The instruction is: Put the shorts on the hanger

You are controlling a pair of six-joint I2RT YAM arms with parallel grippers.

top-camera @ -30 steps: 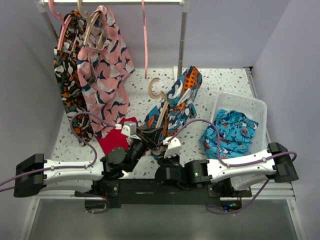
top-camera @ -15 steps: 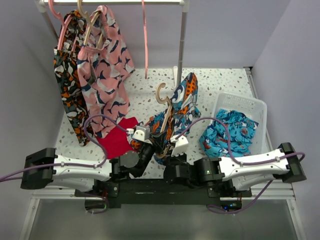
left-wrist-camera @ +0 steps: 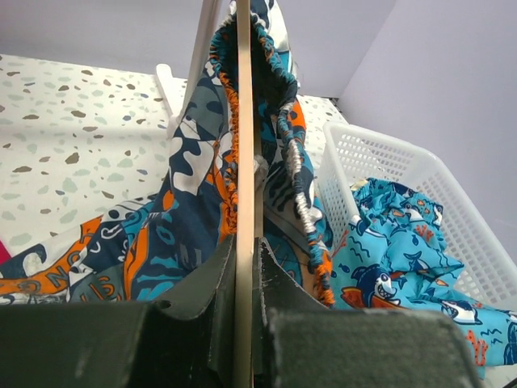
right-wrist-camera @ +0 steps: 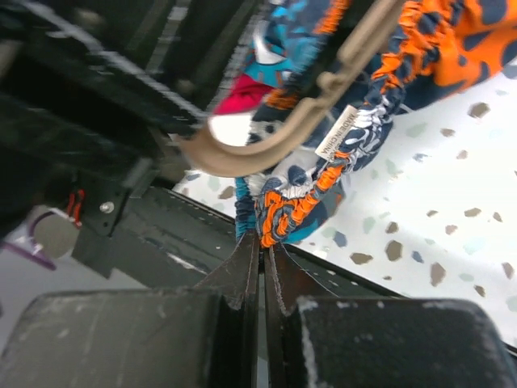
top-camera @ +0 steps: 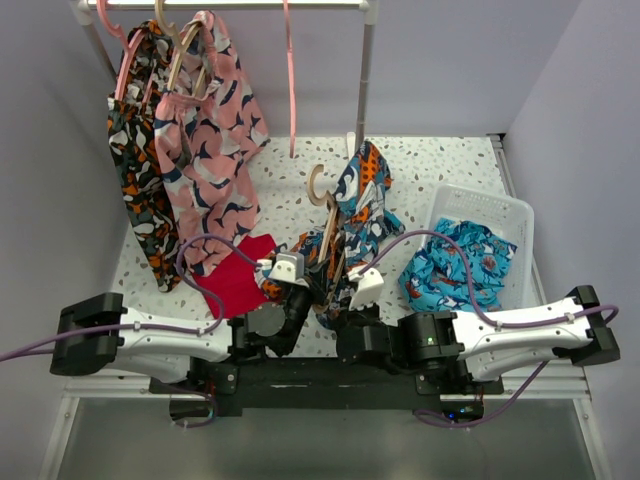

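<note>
The hanger's hook is away from my right gripper's fingers. My right gripper should move to the hook before my left gripper lets go of the hanger.
The shorts (top-camera: 362, 200), printed in teal, orange, navy and white, hang draped over the tan hanger (top-camera: 322, 190), both lifted above the table's middle. My left gripper (top-camera: 298, 272) is shut on the hanger's thin bar (left-wrist-camera: 245, 162), seen edge-on in the left wrist view, with the shorts' gathered waistband (left-wrist-camera: 279, 97) beside it. My right gripper (top-camera: 352, 290) is shut on the lower edge of the shorts' elastic waistband (right-wrist-camera: 303, 202). The hanger's curved end (right-wrist-camera: 266, 145) passes just above that waistband.
A white basket (top-camera: 516, 212) at the right holds turquoise shark-print shorts (top-camera: 460, 265). A red cloth (top-camera: 238, 275) lies on the table at the left. Pink shorts (top-camera: 210, 130), dark patterned shorts (top-camera: 135, 170) and a pink hanger (top-camera: 290, 80) hang from the back rail, whose post (top-camera: 364, 90) stands behind the shorts.
Both grippers have moved to the right, the left one sinking a little and the right one rising. The hanger now stands more upright and the shorts hang bunched closer around it.
</note>
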